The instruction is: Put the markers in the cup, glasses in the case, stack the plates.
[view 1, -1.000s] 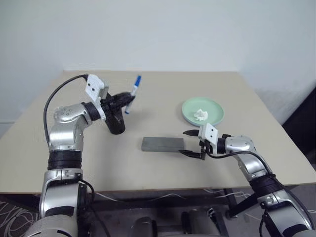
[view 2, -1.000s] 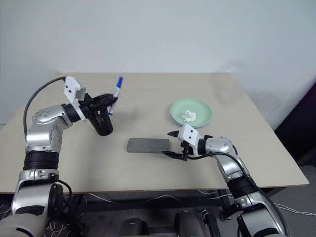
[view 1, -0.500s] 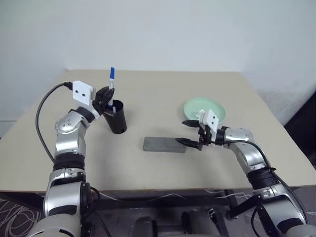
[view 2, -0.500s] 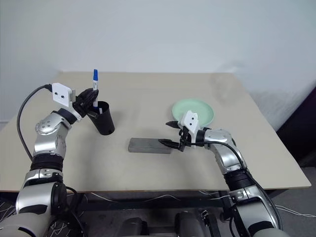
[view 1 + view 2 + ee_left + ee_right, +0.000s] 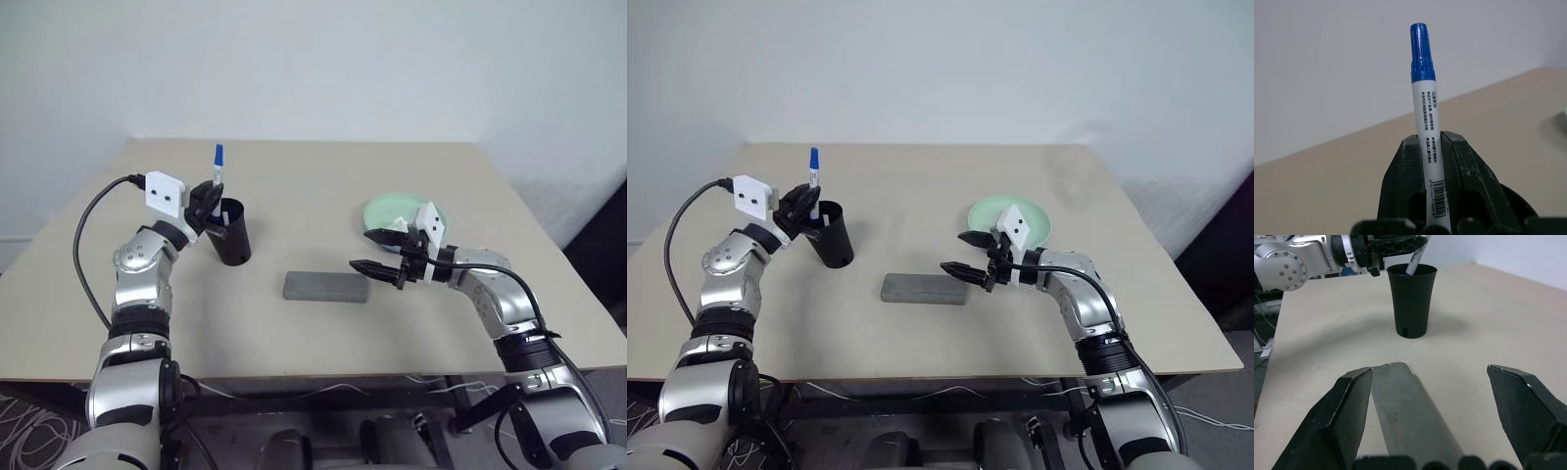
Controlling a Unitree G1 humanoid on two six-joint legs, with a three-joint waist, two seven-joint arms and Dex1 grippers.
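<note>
The marker's lower end dips inside the black cup's rim (image 5: 233, 208), so it is time for my left gripper to open. The white marker with blue cap will then tip and drop down into the cup.
My left gripper (image 5: 208, 199) is shut on a white marker with a blue cap (image 5: 1426, 117). It holds the marker upright, with the lower end dipping into the black cup (image 5: 233, 238) at the table's left. The grey case (image 5: 325, 286) lies shut near the middle of the table. My right gripper (image 5: 367, 251) hangs open just off the case's right end, pointing left, with nothing between its fingers (image 5: 1352, 406). Behind it lies the mint green plate (image 5: 387, 209), partly covered by that hand. The glasses are out of view.
The tan table (image 5: 294, 186) runs back to a white wall. Bare tabletop lies between the cup and the plate and along the front edge. A black cable (image 5: 93, 220) loops from my left wrist over the table's left side.
My left gripper swung the marker from a slant to upright and drew it left and down over the cup. My right gripper rose off the table and rolled, staying by the case's right end.
</note>
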